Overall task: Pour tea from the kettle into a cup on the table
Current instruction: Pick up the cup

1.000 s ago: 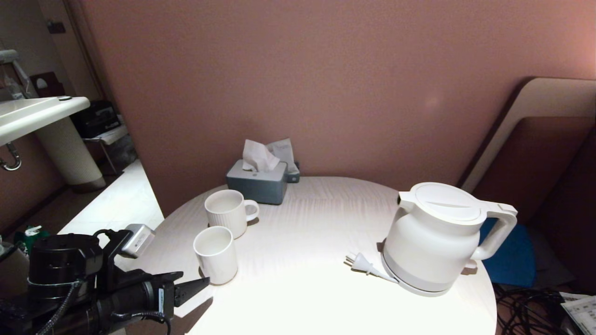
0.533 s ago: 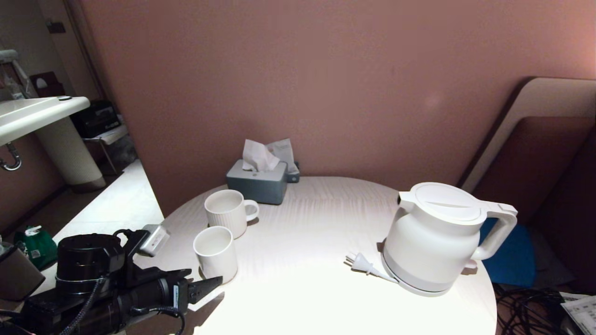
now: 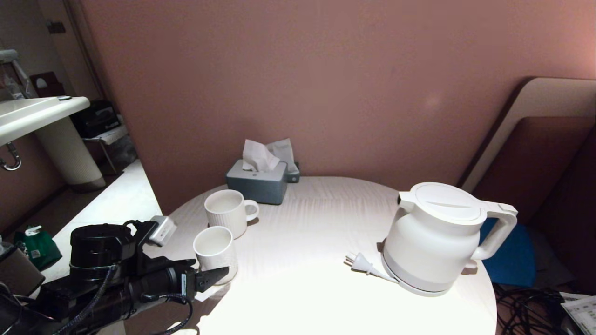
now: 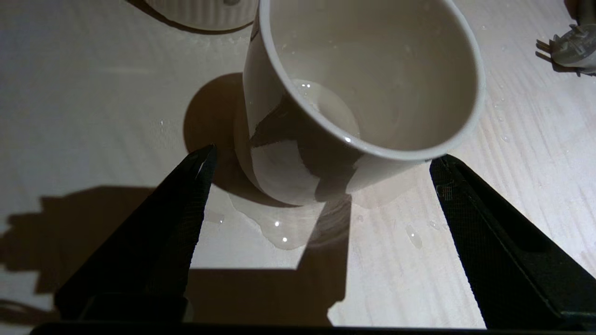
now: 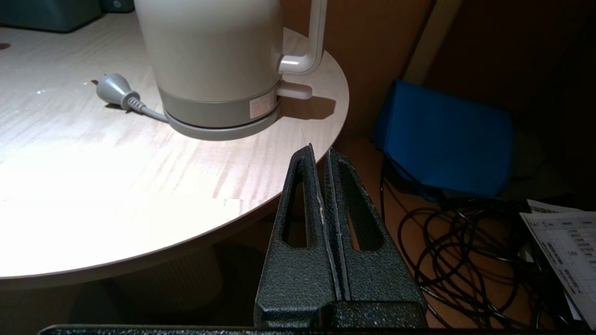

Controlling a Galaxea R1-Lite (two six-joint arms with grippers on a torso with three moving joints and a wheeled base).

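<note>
My left gripper isn't ready to close yet: its fingers reach only partway along the cup's sides. It needs to move further toward the cup first, then close on it.
The smooth white cup stands at the table's left front, holding a little pale tea at its bottom. My left gripper is open and low over the table, right at the cup's near side. In the left wrist view the cup fills the space ahead of the gripper, whose black fingers stand wide on either side without touching it. The white kettle sits upright on its base at the right. My right gripper is shut and empty, just beyond the table's edge near the kettle.
A ribbed mug stands just behind the cup, with a tissue box farther back. A small puddle and drops wet the wood by the cup's foot. The grey plug lies left of the kettle's base disc. Cables lie on the floor.
My left gripper has advanced to the right and forward, from beside the table's edge up to the cup. Kettle, cup and mug have stayed put.
</note>
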